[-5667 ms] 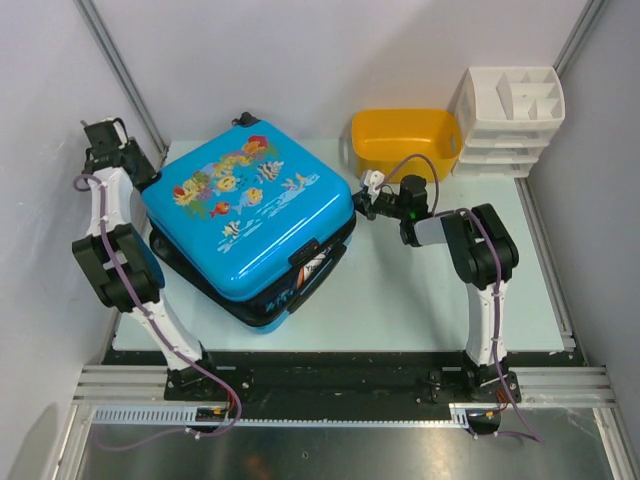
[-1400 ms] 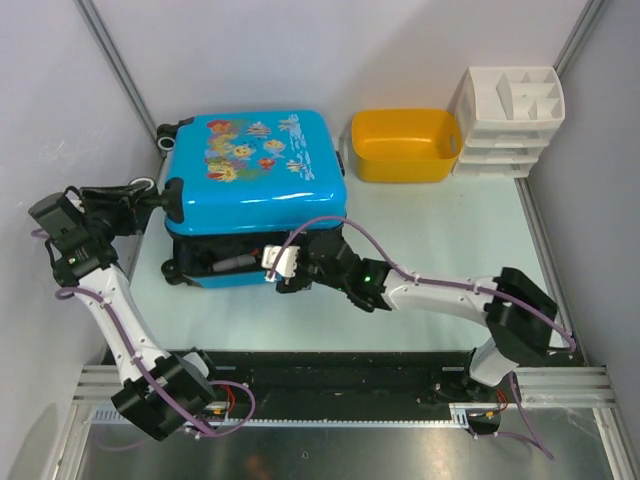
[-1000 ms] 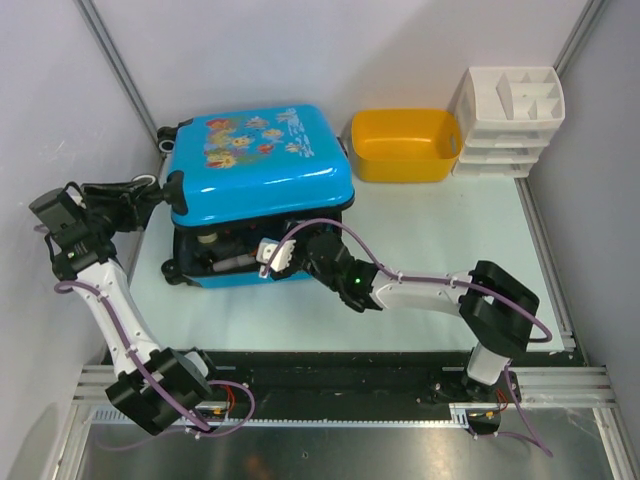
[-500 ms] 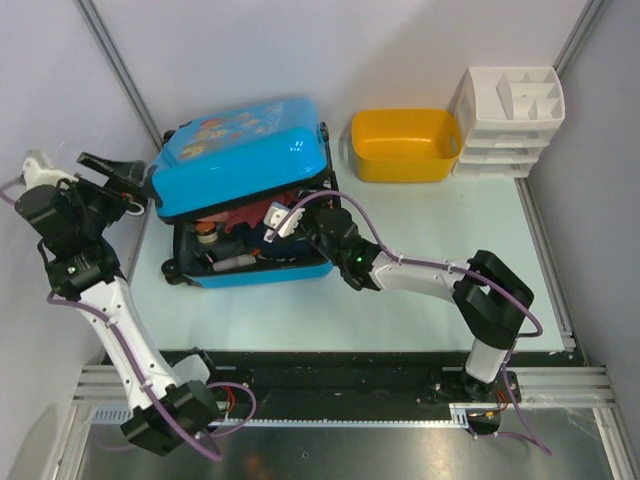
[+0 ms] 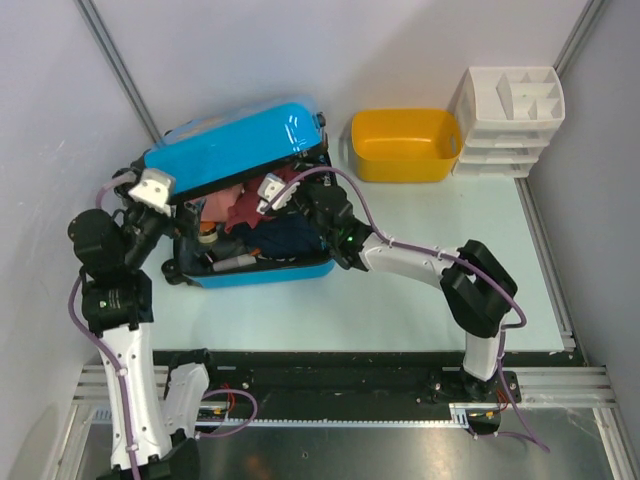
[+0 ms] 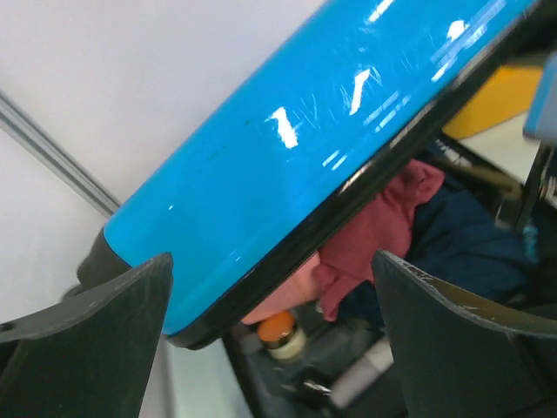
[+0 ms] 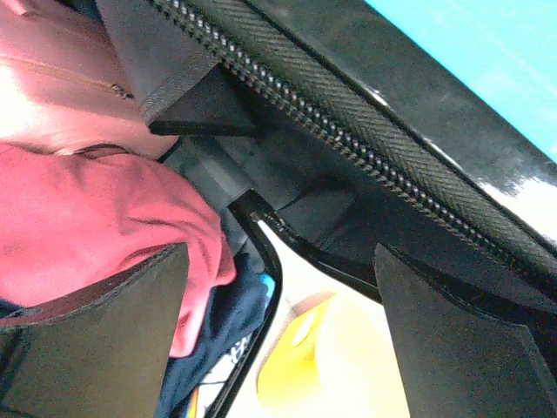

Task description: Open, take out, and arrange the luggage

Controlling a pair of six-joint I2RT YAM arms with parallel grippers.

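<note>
My left gripper grabs the blue lid (image 5: 240, 140) by its dark front rim near the lid's corner (image 5: 191, 192) next, to swing the luggage open.
The luggage (image 5: 262, 268) lies at the back left of the table, its blue lid (image 5: 240, 140) propped steeply up. Inside show a red cloth (image 5: 238, 205), a navy garment (image 5: 290, 238) and an orange-capped bottle (image 5: 205, 232). My left gripper (image 5: 150, 190) stands open by the lid's left front corner, holding nothing. In the left wrist view the lid (image 6: 287, 148) slants over the red cloth (image 6: 374, 235) and the bottle (image 6: 280, 333). My right gripper (image 5: 275, 190) is open inside the opening, under the lid. The right wrist view shows the zipper band (image 7: 348, 148) overhead.
A yellow tub (image 5: 405, 145) stands just right of the luggage, also visible past the rim in the right wrist view (image 7: 348, 366). A white drawer organizer (image 5: 508, 120) sits in the back right corner. Walls close in on the left and the back.
The lid has swung much higher. My left gripper opened wide, let go of the lid's edge and came in toward the corner. My right gripper pushed farther back under the lid.
</note>
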